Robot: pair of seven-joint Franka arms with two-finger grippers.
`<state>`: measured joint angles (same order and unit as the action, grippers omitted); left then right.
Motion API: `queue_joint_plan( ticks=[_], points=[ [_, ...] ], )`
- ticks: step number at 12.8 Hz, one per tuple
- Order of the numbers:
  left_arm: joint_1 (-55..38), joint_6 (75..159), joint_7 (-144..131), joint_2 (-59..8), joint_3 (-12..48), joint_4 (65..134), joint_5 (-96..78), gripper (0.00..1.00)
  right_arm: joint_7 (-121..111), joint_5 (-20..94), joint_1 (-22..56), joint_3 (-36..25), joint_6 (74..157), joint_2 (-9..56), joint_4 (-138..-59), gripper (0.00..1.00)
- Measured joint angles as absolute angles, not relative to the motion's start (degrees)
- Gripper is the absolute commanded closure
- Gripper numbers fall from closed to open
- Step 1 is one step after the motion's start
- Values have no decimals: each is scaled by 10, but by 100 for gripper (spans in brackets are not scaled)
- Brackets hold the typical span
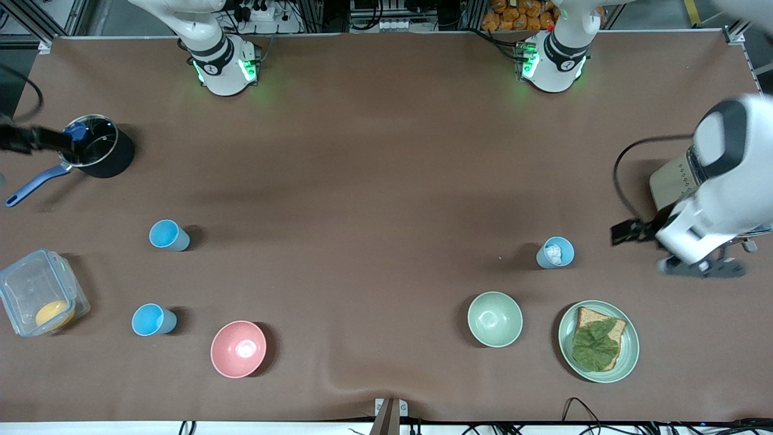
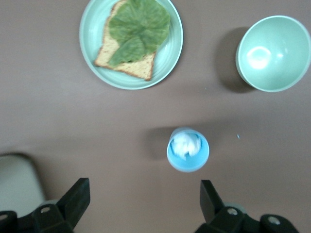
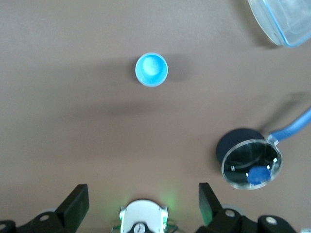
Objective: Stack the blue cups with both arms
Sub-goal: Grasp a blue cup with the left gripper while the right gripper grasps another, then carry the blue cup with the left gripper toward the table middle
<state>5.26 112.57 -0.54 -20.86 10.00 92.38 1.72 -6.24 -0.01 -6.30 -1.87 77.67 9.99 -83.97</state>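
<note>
I will next grab the greyer-blue cup by its side [image 1: 545, 254] [image 2: 173, 141] with my left gripper, to bring that cup toward the table middle for stacking.
Three blue cups stand upright and apart. One [image 1: 168, 235] and another [image 1: 152, 319], nearer the front camera, stand toward the right arm's end. The greyer-blue cup with a white bit inside [image 1: 555, 252] stands toward the left arm's end. My left gripper [image 1: 628, 231] hangs open over bare table beside that cup, which shows just ahead of its fingers in the left wrist view [image 2: 188, 149], gripper [image 2: 144, 199]. My right gripper [image 3: 142, 201] is open and empty, held high; its view shows one blue cup [image 3: 151, 69]. A black part of it [image 1: 36, 139] shows by the pot.
A black pot with a blue handle [image 1: 99, 151] and a clear box holding something orange [image 1: 39, 293] sit at the right arm's end. A pink bowl [image 1: 238, 348], a pale green bowl [image 1: 494, 318], a plate with bread and a leaf [image 1: 598, 341] and a beige appliance [image 1: 670, 181] are also here.
</note>
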Motion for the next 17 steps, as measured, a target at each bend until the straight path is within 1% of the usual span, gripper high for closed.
queue_joint_plan(
  ticks=[2, 6, 8, 9, 10, 12, 14, 16, 17],
  points=[
    [52, 1181, -5, -231, 102, 957, 15, 0, -63, 0, -63, -19, 829, 157, -839, 0],
    [51, 1257, -5, -251, 104, 1009, 15, 0, -83, -2, -63, -19, 935, 262, -839, 0],
    [47, 1269, -5, -259, 105, 1021, 14, 0, -134, -2, -72, -22, 991, 311, -839, 0],
    [46, 1272, -5, -265, 105, 1024, 14, 0, -154, -2, -80, -23, 1004, 334, -839, 0],
    [46, 1279, -5, -272, 105, 1027, 14, 4, -166, -2, -87, -23, 1010, 353, -840, 0],
    [45, 1299, -5, -289, 105, 1033, 14, 24, -171, -2, -89, -22, 1013, 376, -841, 0],
    [43, 1313, -5, -308, 107, 1037, 14, 39, -171, -2, -88, -19, 1014, 379, -856, 0],
    [39, 1316, -5, -318, 108, 1037, 14, 77, -171, -2, -88, -19, 1030, 379, -881, 0],
    [37, 1316, -5, -318, 108, 1038, 14, 91, -171, -2, -88, -19, 1035, 379, -891, 0]
  ],
)
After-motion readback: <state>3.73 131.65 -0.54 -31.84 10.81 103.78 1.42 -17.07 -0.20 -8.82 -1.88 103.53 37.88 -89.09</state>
